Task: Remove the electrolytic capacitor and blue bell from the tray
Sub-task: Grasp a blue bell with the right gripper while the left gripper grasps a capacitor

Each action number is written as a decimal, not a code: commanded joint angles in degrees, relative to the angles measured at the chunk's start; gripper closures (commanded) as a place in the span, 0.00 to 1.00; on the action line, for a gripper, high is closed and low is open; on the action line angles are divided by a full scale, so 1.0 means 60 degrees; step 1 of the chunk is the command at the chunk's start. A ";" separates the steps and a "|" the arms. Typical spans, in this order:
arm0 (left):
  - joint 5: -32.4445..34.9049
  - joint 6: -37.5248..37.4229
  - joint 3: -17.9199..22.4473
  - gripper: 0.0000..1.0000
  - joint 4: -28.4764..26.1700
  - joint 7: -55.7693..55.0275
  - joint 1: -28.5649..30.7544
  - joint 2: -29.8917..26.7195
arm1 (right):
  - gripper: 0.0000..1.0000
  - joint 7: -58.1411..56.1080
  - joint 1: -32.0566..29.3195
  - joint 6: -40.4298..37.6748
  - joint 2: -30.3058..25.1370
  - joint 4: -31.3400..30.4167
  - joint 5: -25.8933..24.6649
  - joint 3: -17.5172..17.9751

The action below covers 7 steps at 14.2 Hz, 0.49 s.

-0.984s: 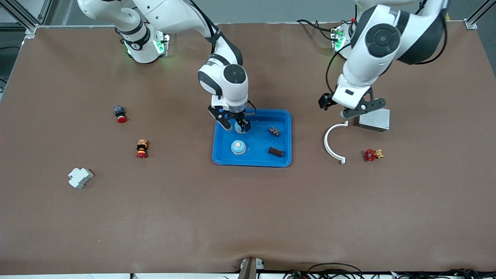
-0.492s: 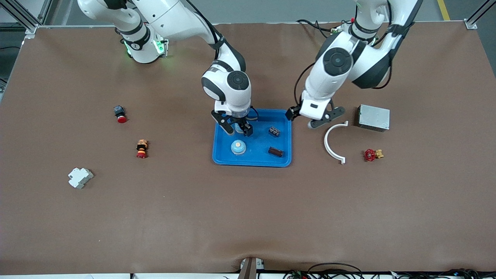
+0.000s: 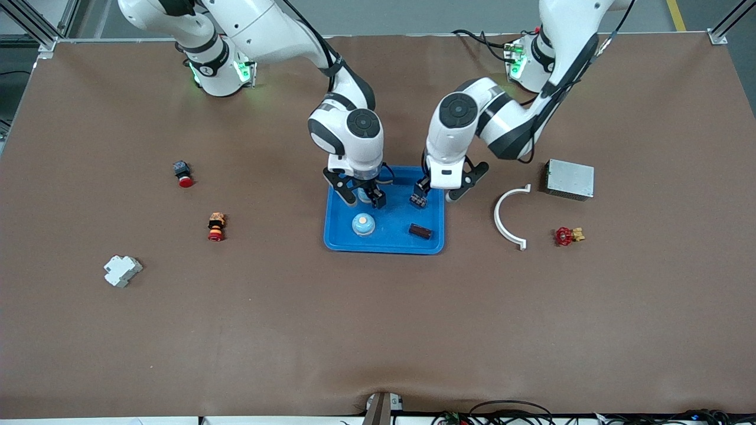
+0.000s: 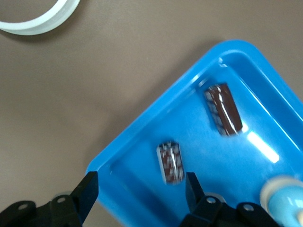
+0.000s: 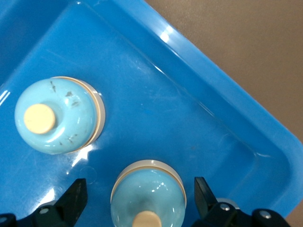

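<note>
The fingers are low on either side of the bell in the right wrist view, so they would hold it if they closed now. My right gripper should close on the bell.
A blue tray (image 3: 384,243) holds two light blue bells and two dark capacitors. My right gripper (image 3: 361,198) is open and low in the tray, its fingers either side of one bell (image 5: 147,194); the other bell (image 3: 363,224) (image 5: 57,116) sits nearer the front camera. My left gripper (image 3: 436,193) is open over the tray's edge at the left arm's end. One capacitor (image 3: 418,200) (image 4: 170,162) lies just inside one of its fingers (image 4: 191,182). The second capacitor (image 3: 420,231) (image 4: 223,109) lies nearer the front camera.
A white curved piece (image 3: 512,238), a grey metal box (image 3: 569,179) and a red valve (image 3: 565,235) lie toward the left arm's end. Two red buttons (image 3: 183,174) (image 3: 216,226) and a white block (image 3: 122,270) lie toward the right arm's end.
My left arm has swung from over the grey box to the tray's edge by the capacitor. My right gripper has shifted slightly over its bell.
</note>
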 commanded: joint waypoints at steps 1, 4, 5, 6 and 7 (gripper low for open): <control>0.1202 0.0007 -0.0040 0.21 0.0901 -0.1604 -0.0162 0.1250 | 0.00 0.0357 0.0115 0.0052 0.0185 0.0223 -0.0177 -0.0033; 0.1572 0.0021 -0.0025 0.24 0.1108 -0.2034 -0.0149 0.1619 | 0.31 0.0328 0.0100 0.0052 0.0185 0.0223 -0.0177 -0.0033; 0.1543 0.0108 -0.0025 0.25 0.1108 -0.2034 -0.0134 0.1707 | 0.64 0.0327 0.0100 0.0052 0.0171 0.0223 -0.0177 -0.0033; 0.1543 0.0298 -0.0025 0.29 0.1108 -0.2034 -0.0105 0.1968 | 1.00 0.0342 0.0100 0.0052 0.0156 0.0238 -0.0090 -0.0018; 0.1528 0.0445 -0.0040 0.32 0.1094 -0.2034 -0.0090 0.2073 | 1.00 0.0444 0.0085 0.0037 0.0141 0.0238 -0.0060 -0.0018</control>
